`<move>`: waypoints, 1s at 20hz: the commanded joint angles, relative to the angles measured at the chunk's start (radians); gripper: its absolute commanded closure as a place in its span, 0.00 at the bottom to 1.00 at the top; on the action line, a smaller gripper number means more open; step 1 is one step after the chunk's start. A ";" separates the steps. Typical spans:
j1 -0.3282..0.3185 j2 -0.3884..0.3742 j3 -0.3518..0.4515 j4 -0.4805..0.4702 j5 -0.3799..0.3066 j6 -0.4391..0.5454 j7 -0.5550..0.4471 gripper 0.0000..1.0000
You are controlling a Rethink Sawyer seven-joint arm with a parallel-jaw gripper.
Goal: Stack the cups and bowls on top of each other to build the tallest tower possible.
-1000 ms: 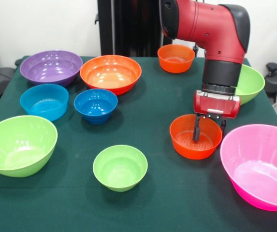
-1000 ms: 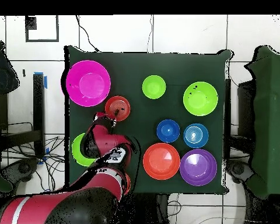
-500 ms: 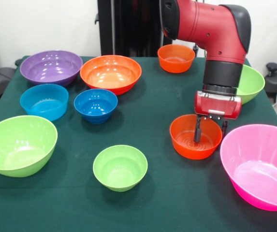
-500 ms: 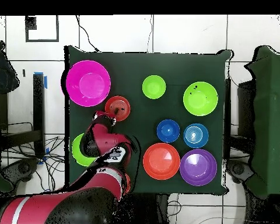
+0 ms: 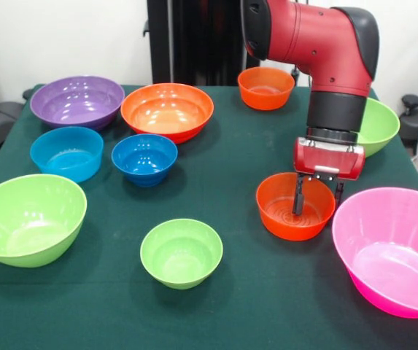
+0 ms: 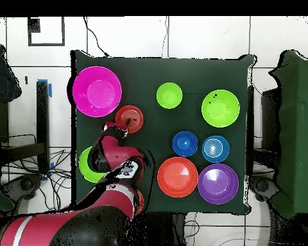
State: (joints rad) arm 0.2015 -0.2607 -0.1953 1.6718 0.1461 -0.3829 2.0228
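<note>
The tower should start on the small lime green bowl (image 5: 181, 254), so I will grab the small orange bowl by its rim (image 5: 330, 191) next.
My gripper (image 5: 316, 204) is open and straddles the right rim of a small orange bowl (image 5: 281, 211). One finger is inside the bowl and one is outside it. In the overhead view this bowl (image 6: 132, 116) lies just ahead of the gripper (image 6: 121, 131). A pink bowl (image 5: 391, 248) stands right beside it. A small lime green bowl (image 5: 181, 253), a large lime green bowl (image 5: 28, 219), a dark blue bowl (image 5: 144, 159) and a light blue bowl (image 5: 66, 153) stand apart on the green table (image 5: 223, 160). No tower shows; every bowl stands alone.
A purple bowl (image 5: 77, 100) and a large orange bowl (image 5: 167, 111) stand at the far left. A small orange bowl (image 5: 265, 87) stands at the far edge. A lime green bowl (image 5: 378, 125) sits partly hidden behind the arm (image 5: 325, 51).
The gripper has shifted very slightly right and down at the orange bowl's rim. No bowl has moved.
</note>
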 commanded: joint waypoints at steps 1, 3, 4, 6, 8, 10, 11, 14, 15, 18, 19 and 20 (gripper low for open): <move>-0.016 -0.006 0.064 -0.042 -0.004 0.155 0.082 0.00; -0.026 -0.012 0.076 -0.038 -0.014 0.158 0.084 0.00; -0.033 -0.016 0.085 -0.037 -0.024 0.159 0.083 0.00; -0.048 -0.026 0.100 -0.030 -0.042 0.161 0.081 1.00; -0.056 -0.032 0.110 -0.027 -0.054 0.165 0.078 1.00; -0.047 -0.047 0.096 -0.021 -0.048 0.177 0.072 1.00; -0.052 -0.056 0.102 -0.017 -0.046 0.178 0.079 1.00; -0.067 -0.074 0.116 -0.005 -0.062 0.181 0.080 1.00; -0.071 -0.086 0.118 0.000 -0.067 0.186 0.079 1.00; -0.082 -0.094 0.123 -0.003 -0.078 0.189 0.074 1.00; -0.083 -0.095 0.123 -0.002 -0.080 0.189 0.073 1.00; -0.086 -0.096 0.125 -0.003 -0.085 0.188 0.072 1.00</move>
State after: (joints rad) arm 0.1374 -0.3468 -0.1852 1.6731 0.1225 -0.3455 2.0228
